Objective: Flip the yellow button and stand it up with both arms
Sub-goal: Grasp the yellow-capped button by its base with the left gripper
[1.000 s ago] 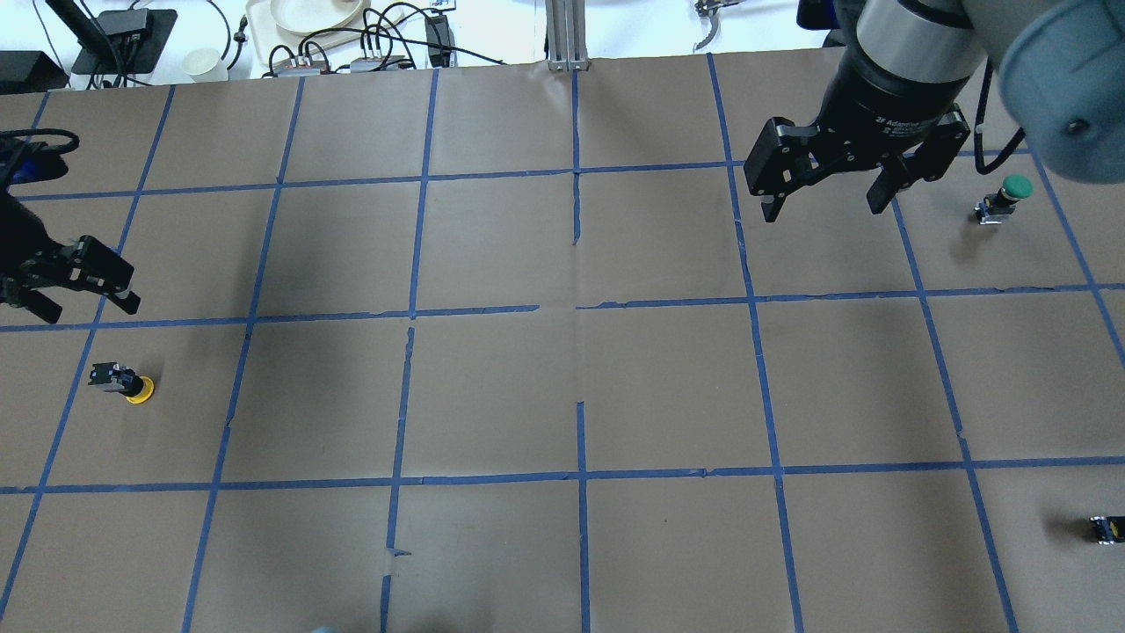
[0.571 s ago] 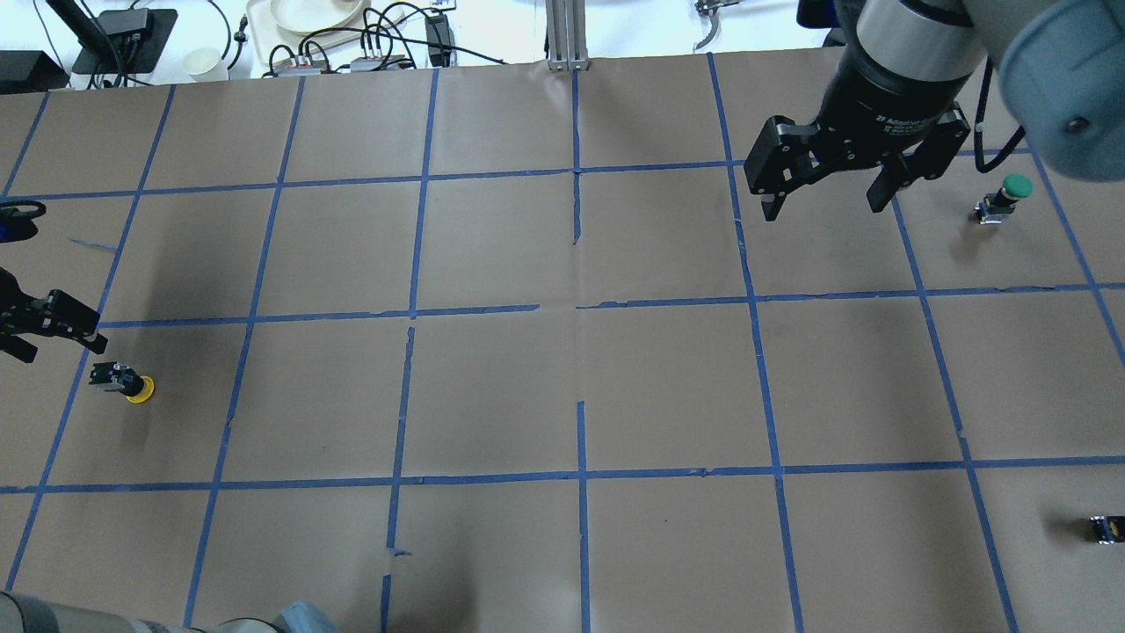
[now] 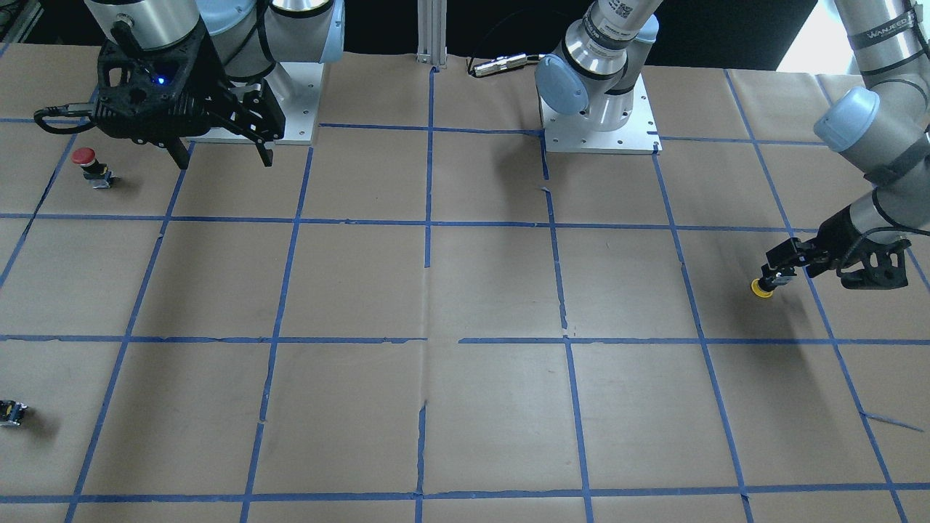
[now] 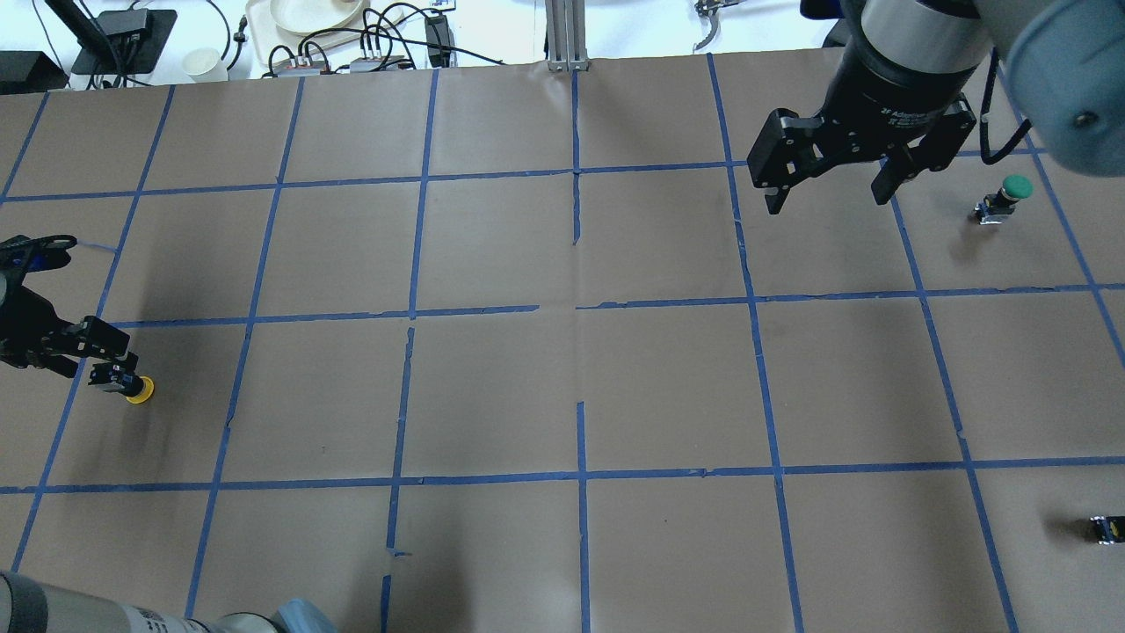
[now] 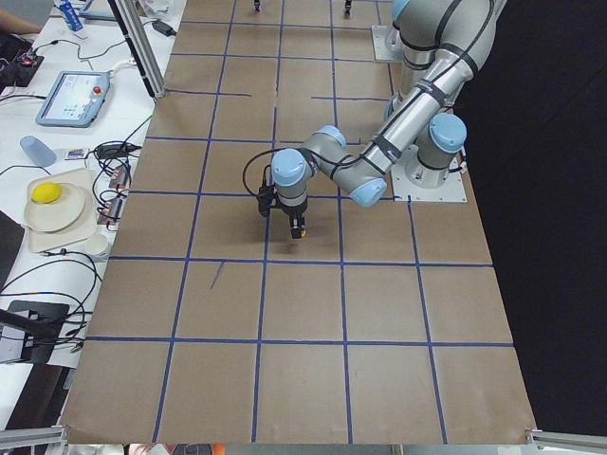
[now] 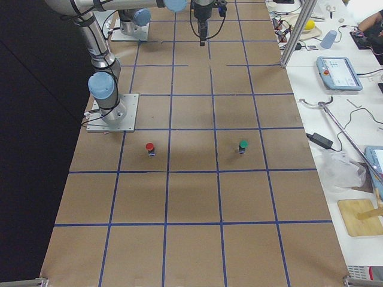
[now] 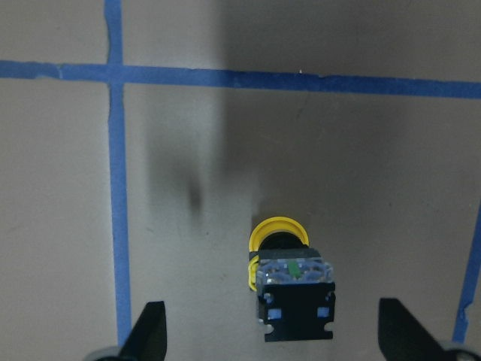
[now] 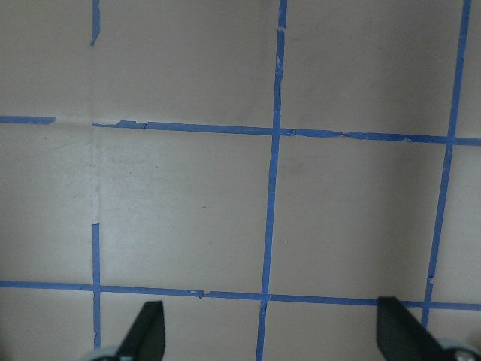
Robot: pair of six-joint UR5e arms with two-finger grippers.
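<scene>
My left gripper grabs the button by its black-and-grey body (image 3: 779, 280) next, leaving the button's yellow cap (image 3: 760, 289) free for the other arm.
The yellow button (image 4: 129, 384) stands upside down on the brown paper at the far left, its yellow cap pointing down. It also shows in the front view (image 3: 764, 286) and in the left wrist view (image 7: 290, 284). My left gripper (image 4: 102, 368) is low and open, with one fingertip (image 7: 148, 332) on each side of the button's black body, not touching it. My right gripper (image 4: 827, 202) is open and empty, held high over the far right; its wrist view shows only bare paper between its fingertips (image 8: 150, 331).
A green-capped button (image 4: 1007, 195) stands at the right, beyond the right gripper. A red-capped button (image 3: 90, 164) stands near the right arm's base. The red-capped button's black body shows at the right edge of the top view, its cap out of sight. Cables and dishes lie beyond the table's far edge.
My left gripper has moved down and in toward the yellow button and now straddles its body. The button has not moved. The right gripper has barely shifted.
</scene>
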